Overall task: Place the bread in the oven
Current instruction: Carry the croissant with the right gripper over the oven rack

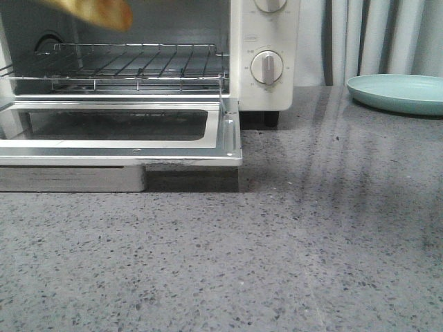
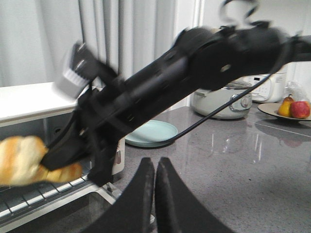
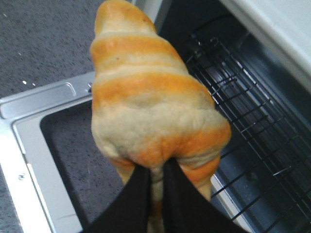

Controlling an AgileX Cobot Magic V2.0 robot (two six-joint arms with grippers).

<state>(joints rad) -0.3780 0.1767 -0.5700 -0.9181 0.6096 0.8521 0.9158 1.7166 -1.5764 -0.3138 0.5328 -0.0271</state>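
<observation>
My right gripper holds the bread (image 1: 100,12) a little above the wire rack (image 1: 138,66) at the oven's opening in the front view, so it's too early to let go. It should move the bread about 9 cm farther into the oven and lower it about 4 cm first.
The bread (image 3: 150,107), golden-orange with pale stripes, is pinched in my right gripper (image 3: 155,167) and hangs above the open oven door (image 3: 39,145), just before the wire rack (image 3: 248,136). In the front view only a blurred tip of the bread (image 1: 100,12) shows at the top edge, above the rack (image 1: 138,66) of the cream-white oven (image 1: 266,55). In the left wrist view the right arm (image 2: 194,63) holds the bread (image 2: 24,160) over the rack. My left gripper (image 2: 155,167) is shut and empty above the countertop, off to the side of the oven.
A pale green plate (image 1: 398,92) lies on the grey stone countertop (image 1: 277,249) right of the oven. The oven door (image 1: 124,135) lies flat open toward me. A rice cooker (image 2: 223,99) and a fruit plate (image 2: 289,109) stand farther off.
</observation>
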